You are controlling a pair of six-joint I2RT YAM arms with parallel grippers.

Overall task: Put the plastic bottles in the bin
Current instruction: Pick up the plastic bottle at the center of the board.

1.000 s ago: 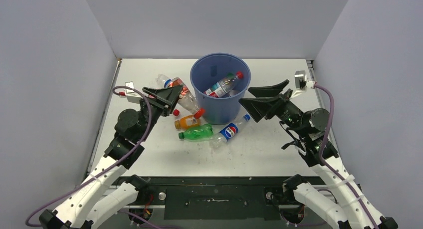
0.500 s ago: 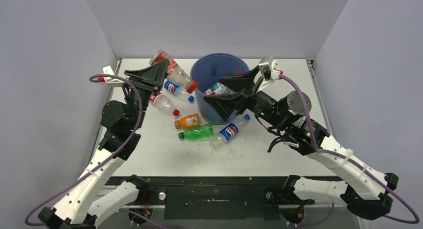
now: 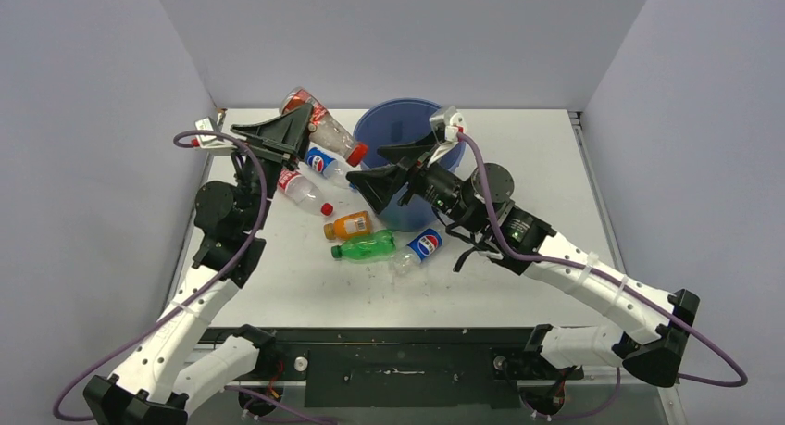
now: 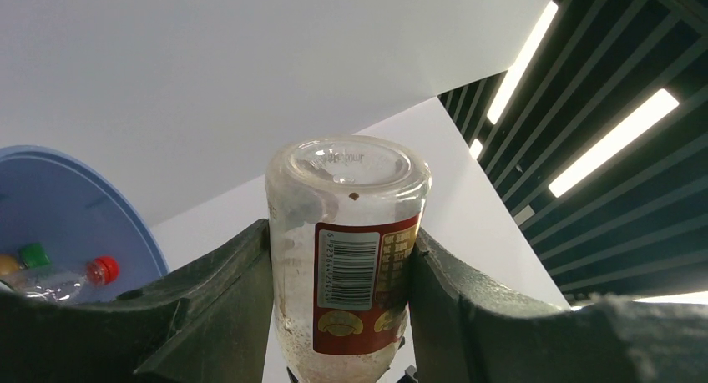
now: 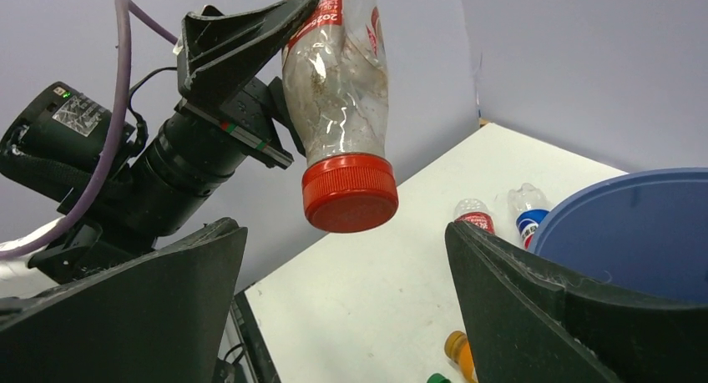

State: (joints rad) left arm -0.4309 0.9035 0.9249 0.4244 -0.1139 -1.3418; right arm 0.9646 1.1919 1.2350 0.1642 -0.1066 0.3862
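Observation:
I need to grab the clear bottle by its red cap (image 3: pixel 356 155) (image 5: pixel 351 195) with my right gripper next, because my left gripper is holding its labelled body.
My left gripper (image 3: pixel 294 133) is shut on a clear bottle (image 3: pixel 324 129) with a red label and red cap, held in the air left of the blue bin (image 3: pixel 400 121), cap pointing down toward it. In the left wrist view the bottle (image 4: pixel 346 258) sits tight between both fingers. My right gripper (image 3: pixel 365 164) is open in front of the bin, facing the cap (image 5: pixel 349 193), which hangs just above its gap without touching. On the table lie a blue-labelled bottle (image 3: pixel 319 161), a red-labelled one (image 3: pixel 298 189), an orange one (image 3: pixel 349 226), a green one (image 3: pixel 364 247) and another blue-labelled one (image 3: pixel 421 246).
Inside the bin (image 4: pixel 50 199) lies a clear bottle with a red cap (image 4: pixel 67 279), beside a green cap. My right arm crosses the bin's front and hides part of its rim. White walls close in the table on the left, back and right.
My left gripper lifted the red-capped bottle off the table and up beside the bin. My right arm swung left across the bin's front until its open jaws faced the cap.

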